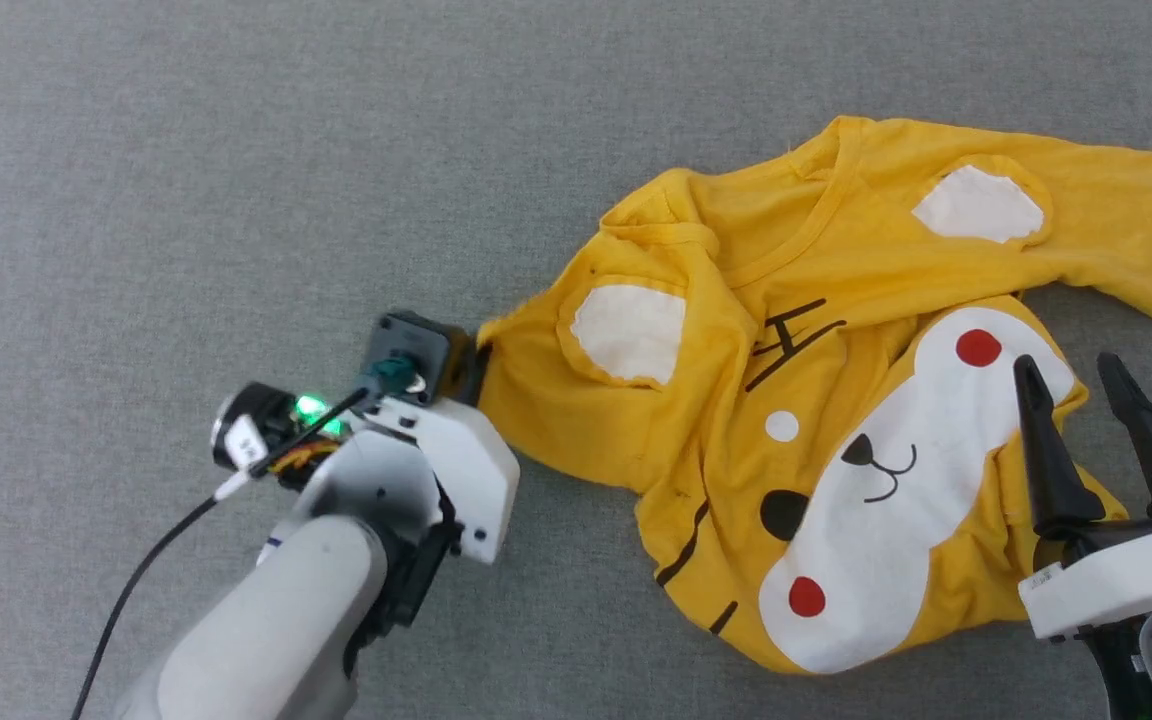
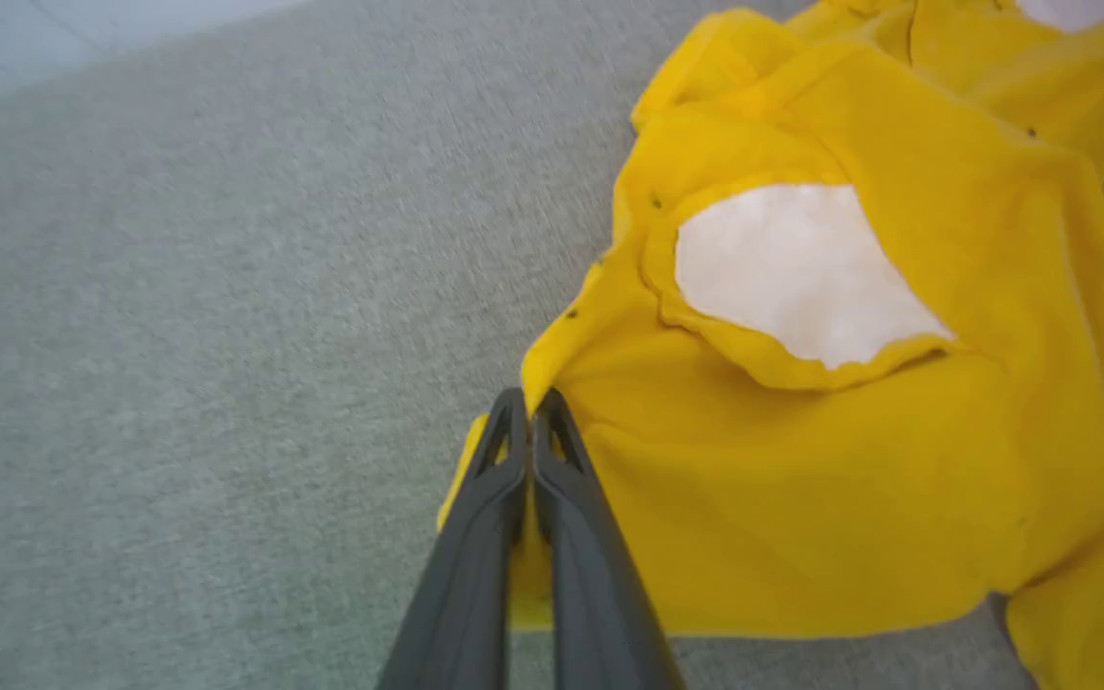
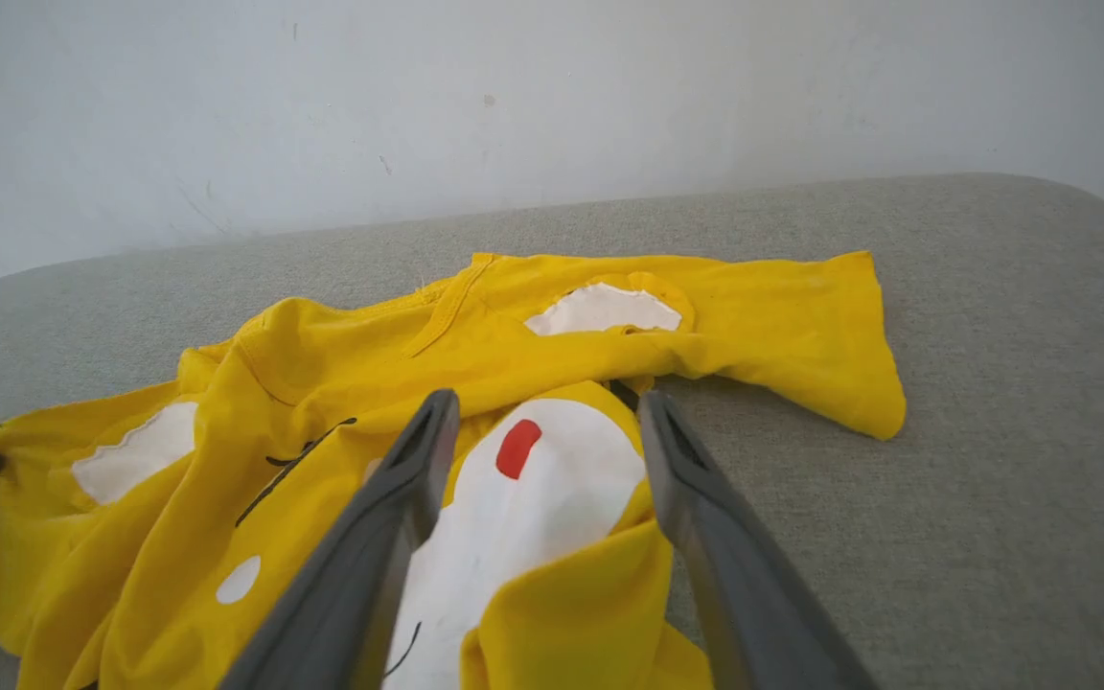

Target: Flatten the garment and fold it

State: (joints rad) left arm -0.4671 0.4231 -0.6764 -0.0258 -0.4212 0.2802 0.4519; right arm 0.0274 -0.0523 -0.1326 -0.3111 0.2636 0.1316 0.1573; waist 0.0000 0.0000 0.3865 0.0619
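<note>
The crumpled yellow T-shirt needs to be stretched flat for folding, so the robot's right gripper will next grab the T-shirt by its outstretched sleeve's edge (image 3: 885, 344).
The garment (image 1: 836, 290), a bright yellow T-shirt with a tiger face, lies crumpled on the grey surface, right of centre in the head view. One sleeve stretches out to the far right. My left gripper (image 1: 476, 368) is at the shirt's left edge, beside a white ear patch (image 1: 628, 332). In the left wrist view, the left gripper (image 2: 529, 402) is shut on that yellow edge of the garment (image 2: 801, 498). My right gripper (image 1: 1066, 368) hovers open over the shirt's right side by the white muzzle. In the right wrist view, the right gripper (image 3: 547, 402) has its fingers spread above the garment (image 3: 370, 374), holding nothing.
A grey fabric-covered surface (image 1: 236, 150) stretches wide on the left and far side of the shirt. Its rounded far edge (image 3: 1041, 182) meets a white wall (image 3: 552, 96). A black cable (image 1: 136, 580) trails from my left wrist.
</note>
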